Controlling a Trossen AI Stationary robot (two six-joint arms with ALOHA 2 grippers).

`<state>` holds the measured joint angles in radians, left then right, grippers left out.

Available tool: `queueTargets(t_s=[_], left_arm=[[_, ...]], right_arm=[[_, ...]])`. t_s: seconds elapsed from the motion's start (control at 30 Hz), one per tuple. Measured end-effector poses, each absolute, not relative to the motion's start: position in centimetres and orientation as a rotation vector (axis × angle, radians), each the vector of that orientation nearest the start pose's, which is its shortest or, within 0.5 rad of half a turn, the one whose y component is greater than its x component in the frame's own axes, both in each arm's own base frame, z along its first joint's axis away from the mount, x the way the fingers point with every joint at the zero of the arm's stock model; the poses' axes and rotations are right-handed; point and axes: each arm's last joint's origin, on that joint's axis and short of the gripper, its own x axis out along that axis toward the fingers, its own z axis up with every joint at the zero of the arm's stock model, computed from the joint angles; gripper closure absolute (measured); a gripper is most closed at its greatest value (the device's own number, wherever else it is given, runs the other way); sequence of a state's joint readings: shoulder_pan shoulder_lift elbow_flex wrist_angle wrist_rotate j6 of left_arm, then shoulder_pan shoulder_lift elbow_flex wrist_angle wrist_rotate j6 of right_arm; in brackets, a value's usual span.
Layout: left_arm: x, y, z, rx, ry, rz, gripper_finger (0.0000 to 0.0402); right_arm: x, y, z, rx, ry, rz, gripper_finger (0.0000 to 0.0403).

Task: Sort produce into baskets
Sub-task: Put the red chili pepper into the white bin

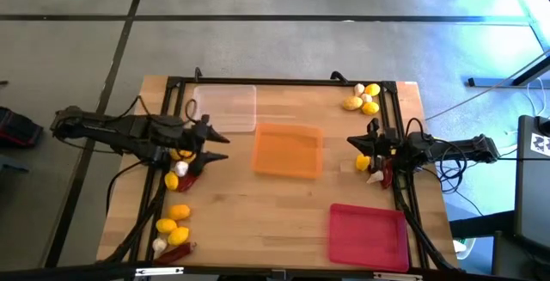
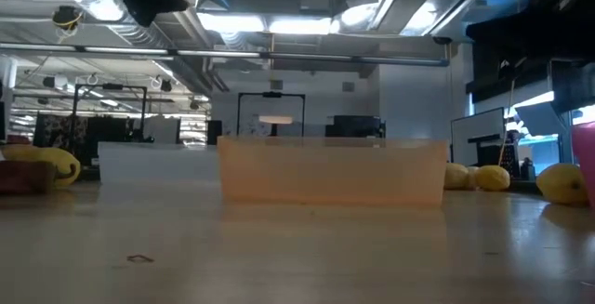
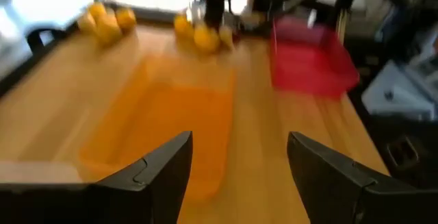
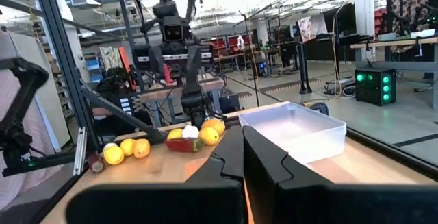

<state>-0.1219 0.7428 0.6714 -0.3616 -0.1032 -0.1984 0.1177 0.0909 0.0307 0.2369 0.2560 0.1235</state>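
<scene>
The left gripper grabs the chili pepper by its thick body (image 1: 190, 178) beside the stem next, to sort the chili pepper into the clear basket (image 1: 225, 108).
Three baskets lie flat on the wooden table: a clear one (image 1: 225, 107) at the far left, an orange one (image 1: 288, 150) in the middle, and a red one (image 1: 368, 236) at the near right. Produce lies in groups: lemons and garlic at the far right (image 1: 363, 99), lemons, garlic and a chili at the near left (image 1: 174, 227), more under each arm (image 1: 181, 172) (image 1: 370, 166). My left gripper (image 1: 223, 146) hangs open above the table, left of the orange basket (image 3: 164, 121), with nothing between its fingers. My right gripper (image 1: 351, 140) is shut and empty, right of the orange basket.
A black frame (image 1: 284, 82) runs along the table's far edge and down both sides. In the right wrist view the clear basket (image 4: 294, 131) and the left arm (image 4: 181, 53) stand beyond the shut fingers. Bare wood lies between the orange and red baskets.
</scene>
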Motion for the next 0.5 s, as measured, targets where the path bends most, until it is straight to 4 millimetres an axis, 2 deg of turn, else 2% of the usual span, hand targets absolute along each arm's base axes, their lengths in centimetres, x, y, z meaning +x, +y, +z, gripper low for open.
queueTargets(t_s=[0.17,0.33,0.5], left_arm=[[16.7,-2.7,28.2,-0.242,0.576,0.025,0.0167],[16.5,-3.5,26.7,-0.377,0.739,0.073,0.0167],[15.8,-4.1,24.9,-0.517,0.944,0.206,0.0167]], right_arm=[[10.0,0.4,19.0,0.155,-0.183,-0.13,0.0398],[10.0,0.4,19.0,0.155,-0.182,-0.13,0.0398],[10.0,0.4,19.0,0.155,-0.181,-0.13,0.0398]])
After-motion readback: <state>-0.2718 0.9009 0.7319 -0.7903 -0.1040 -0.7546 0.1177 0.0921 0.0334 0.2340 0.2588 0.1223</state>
